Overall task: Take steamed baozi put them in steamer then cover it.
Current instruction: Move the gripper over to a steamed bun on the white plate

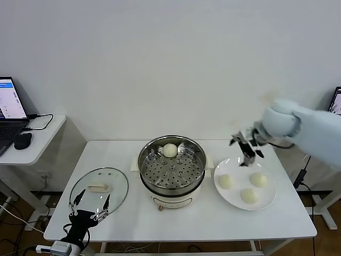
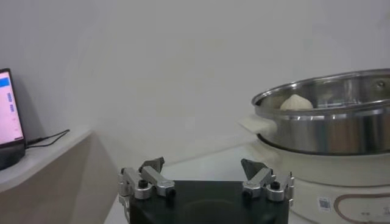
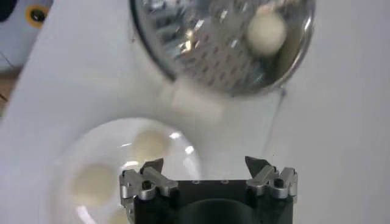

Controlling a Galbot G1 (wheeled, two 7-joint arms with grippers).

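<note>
The baozi closest to the steamer should be grabbed next by its rounded sides with my right gripper, to fill the steamer (image 1: 171, 170) (image 3: 201, 49) with another baozi.
The steamer (image 1: 171, 170) stands at the table's middle with one baozi (image 1: 170, 150) on its perforated tray, towards the back. Three more baozi (image 1: 226, 181) (image 1: 259, 180) (image 1: 249, 196) lie on a white plate (image 1: 270, 193) to its right. My right gripper (image 1: 246, 152) hovers open and empty over the plate's far edge; its wrist view shows the gripper (image 3: 204, 165) at the plate's edge, with the steamer (image 3: 201, 49) ahead. The glass cover (image 1: 114, 184) lies flat at the front left. My left gripper (image 1: 90, 205) stands open and empty at the cover's near edge.
A side table (image 1: 42, 144) on the left carries a laptop (image 1: 9, 106) and a mouse (image 1: 23, 140). A second screen (image 1: 337, 101) shows at the right edge. The left wrist view shows the steamer's (image 2: 329, 122) side with a baozi (image 2: 296, 102) inside.
</note>
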